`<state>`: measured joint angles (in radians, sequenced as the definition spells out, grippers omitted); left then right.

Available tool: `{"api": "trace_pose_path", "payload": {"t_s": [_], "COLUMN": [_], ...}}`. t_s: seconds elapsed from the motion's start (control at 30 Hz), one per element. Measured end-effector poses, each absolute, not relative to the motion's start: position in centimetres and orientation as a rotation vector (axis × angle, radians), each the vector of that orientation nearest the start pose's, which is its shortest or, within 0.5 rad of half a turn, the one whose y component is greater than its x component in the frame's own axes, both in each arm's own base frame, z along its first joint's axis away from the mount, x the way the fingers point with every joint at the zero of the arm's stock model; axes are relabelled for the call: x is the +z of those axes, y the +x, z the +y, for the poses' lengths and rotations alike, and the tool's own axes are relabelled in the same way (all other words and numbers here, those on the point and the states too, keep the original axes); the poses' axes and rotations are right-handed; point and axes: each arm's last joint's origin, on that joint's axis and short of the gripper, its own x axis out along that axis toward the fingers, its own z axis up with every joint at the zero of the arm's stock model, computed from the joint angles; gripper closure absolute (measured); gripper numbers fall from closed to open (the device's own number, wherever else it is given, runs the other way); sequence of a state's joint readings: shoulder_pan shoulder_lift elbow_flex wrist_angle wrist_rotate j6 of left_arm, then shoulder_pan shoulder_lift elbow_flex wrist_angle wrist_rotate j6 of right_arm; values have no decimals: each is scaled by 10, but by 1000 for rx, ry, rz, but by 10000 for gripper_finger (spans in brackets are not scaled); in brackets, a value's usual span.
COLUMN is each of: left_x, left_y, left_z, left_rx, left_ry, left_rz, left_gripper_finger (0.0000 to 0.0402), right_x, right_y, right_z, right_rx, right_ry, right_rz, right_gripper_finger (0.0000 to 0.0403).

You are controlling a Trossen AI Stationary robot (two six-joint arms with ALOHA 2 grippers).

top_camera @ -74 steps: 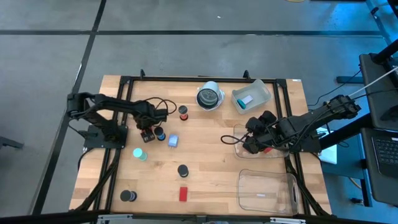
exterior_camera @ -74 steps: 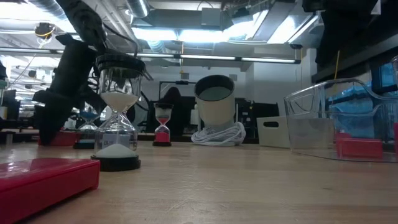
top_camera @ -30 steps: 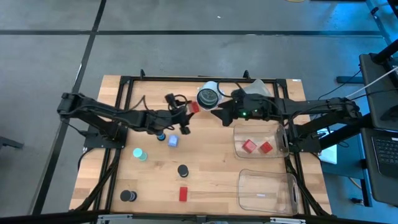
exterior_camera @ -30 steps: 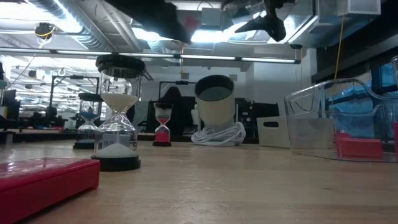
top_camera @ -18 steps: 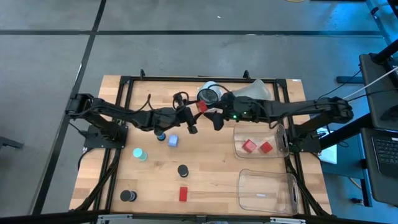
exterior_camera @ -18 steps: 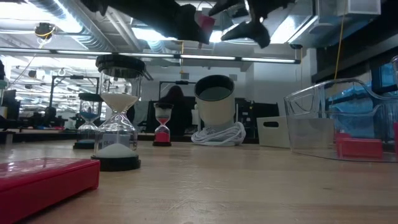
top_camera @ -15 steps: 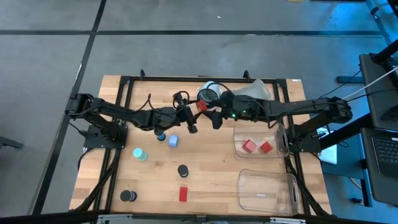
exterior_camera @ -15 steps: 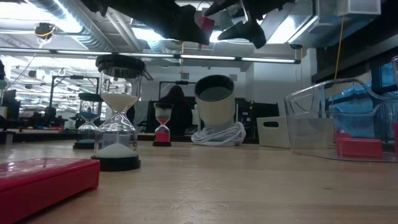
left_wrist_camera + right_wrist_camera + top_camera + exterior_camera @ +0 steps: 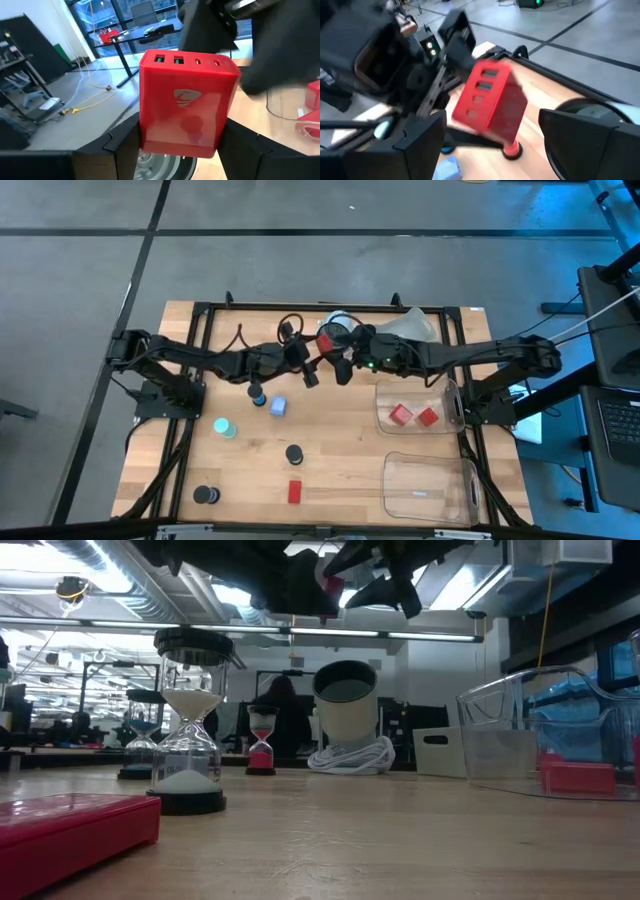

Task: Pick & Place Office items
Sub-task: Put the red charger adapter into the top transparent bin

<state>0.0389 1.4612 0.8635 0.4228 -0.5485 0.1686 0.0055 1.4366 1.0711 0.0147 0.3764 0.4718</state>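
The red block needs to go in the clear bin, so my right gripper next has to grab the block by its slotted end.
A red block with a row of slots on its end face hangs high over the table's middle, next to the round white-and-dark bowl-like thing. My left gripper reaches in from the table's left and is shut on it. My right gripper comes from the right and is open. Its two fingers stand to either side of the red block, and no touch shows. On the table lie a pale blue piece, a teal round piece, black discs and another red block. My left gripper pinches the red block's two opposite side faces between its two fingers. The fingers come about level from the table's left. The block is lifted well clear of the table, its slotted end pointing away from the gripper.
A clear bin at the right holds two red blocks. Another clear bin stands near the front right, and a third at the far edge. Hourglasses stand on the near left part of the table.
Both grippers have closed in on each other over the table's middle and rolled at the wrist. My left gripper has carried the red block toward the right, still clear of the table. My right gripper has come toward the left and a little up, until its fingers flank the block.
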Motion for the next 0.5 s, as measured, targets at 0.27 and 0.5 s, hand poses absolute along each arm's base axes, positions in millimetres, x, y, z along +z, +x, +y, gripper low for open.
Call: {"api": "trace_pose_path", "payload": {"t_s": [0.27, 0.5], "left_x": [261, 266], "left_y": [318, 318], "left_z": [35, 38], "left_rx": [516, 529], "left_ry": [157, 130], "left_rz": [206, 157], "left_gripper_finger": [189, 189], "right_x": [299, 294], "right_y": [329, 333], "right_z": [-12, -13], "right_rx": [-475, -513], "right_ry": [295, 266], "right_rz": [244, 236], "right_gripper_finger": [82, 96]}}
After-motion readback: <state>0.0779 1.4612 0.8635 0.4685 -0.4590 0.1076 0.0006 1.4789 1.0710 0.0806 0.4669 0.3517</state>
